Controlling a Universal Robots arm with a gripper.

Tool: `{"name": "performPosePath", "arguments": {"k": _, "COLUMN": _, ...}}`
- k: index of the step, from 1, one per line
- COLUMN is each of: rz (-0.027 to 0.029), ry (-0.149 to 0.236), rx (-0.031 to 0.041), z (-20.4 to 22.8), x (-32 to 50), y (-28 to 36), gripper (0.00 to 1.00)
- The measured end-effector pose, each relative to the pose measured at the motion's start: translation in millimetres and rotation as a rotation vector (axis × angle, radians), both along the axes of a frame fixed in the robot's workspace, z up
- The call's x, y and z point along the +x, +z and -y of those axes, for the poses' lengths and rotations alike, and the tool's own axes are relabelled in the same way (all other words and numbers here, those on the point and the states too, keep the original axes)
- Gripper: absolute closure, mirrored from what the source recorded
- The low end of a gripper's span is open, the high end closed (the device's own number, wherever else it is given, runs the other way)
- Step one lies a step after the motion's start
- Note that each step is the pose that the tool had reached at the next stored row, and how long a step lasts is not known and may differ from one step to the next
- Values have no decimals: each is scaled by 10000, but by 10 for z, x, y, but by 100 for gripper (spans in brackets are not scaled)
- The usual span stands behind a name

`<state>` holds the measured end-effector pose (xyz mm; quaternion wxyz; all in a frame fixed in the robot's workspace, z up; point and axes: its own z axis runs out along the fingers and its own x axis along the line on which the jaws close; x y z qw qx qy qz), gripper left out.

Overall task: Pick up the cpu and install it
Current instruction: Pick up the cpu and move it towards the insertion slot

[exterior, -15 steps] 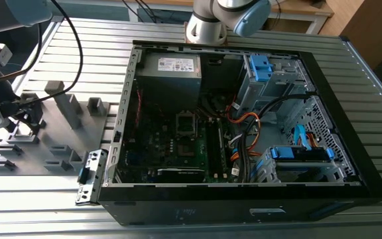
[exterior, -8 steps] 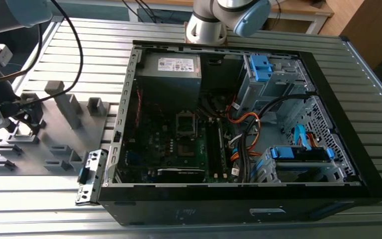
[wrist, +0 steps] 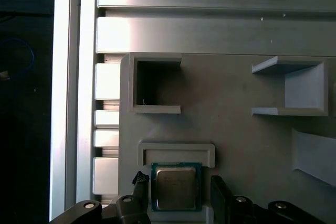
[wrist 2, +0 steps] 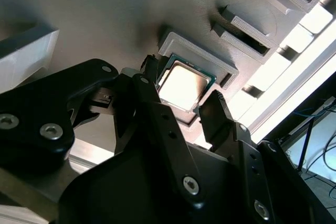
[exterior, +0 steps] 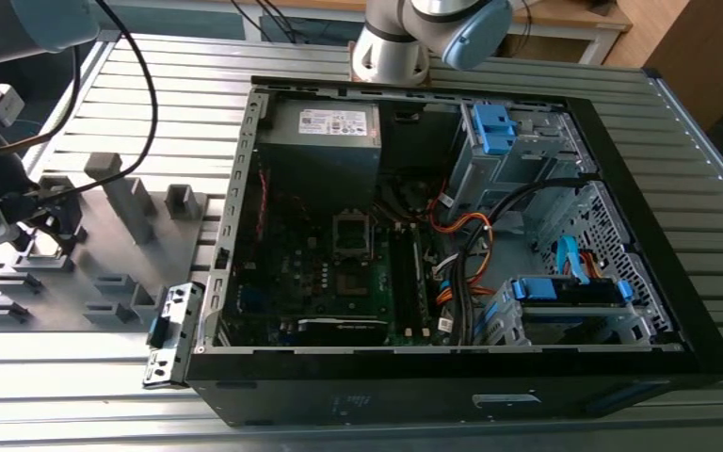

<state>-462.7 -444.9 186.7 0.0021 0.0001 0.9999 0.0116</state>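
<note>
The holder's raised edges run along two edges of the cpu. The cpu should be grabbed next by its open side edges with my gripper, to install it.
The cpu is a small square chip with a pale metal top, and it lies flat in a shallow grey holder on the grey fixture plate. In the second wrist view the cpu lies between my two black fingers. My gripper is open and straddles the chip, with a small gap on each side. In the exterior view the gripper hangs low over the plate at the exterior view's left, away from the black computer case. The motherboard's cpu socket lies inside the case.
Tall grey blocks and several low pockets stand on the fixture plate around the gripper. A square pocket and a U-shaped bracket lie beyond the cpu holder. Cables and blue drive bays crowd the case's right half.
</note>
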Motion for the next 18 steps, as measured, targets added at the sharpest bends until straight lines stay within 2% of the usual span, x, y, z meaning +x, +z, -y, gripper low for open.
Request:
{"name": "performPosePath", "arguments": {"k": 8, "rz": 0, "ry": 33, "rx": 0, "z": 0, "x": 0, "y": -2, "gripper": 41}}
{"name": "performPosePath", "arguments": {"k": 13, "rz": 23, "ry": 130, "rx": 1, "z": 0, "x": 1, "y": 8, "gripper": 41}}
{"name": "performPosePath", "arguments": {"k": 18, "rz": 45, "ry": 522, "rx": 0, "z": 0, "x": 0, "y": 7, "gripper": 41}}
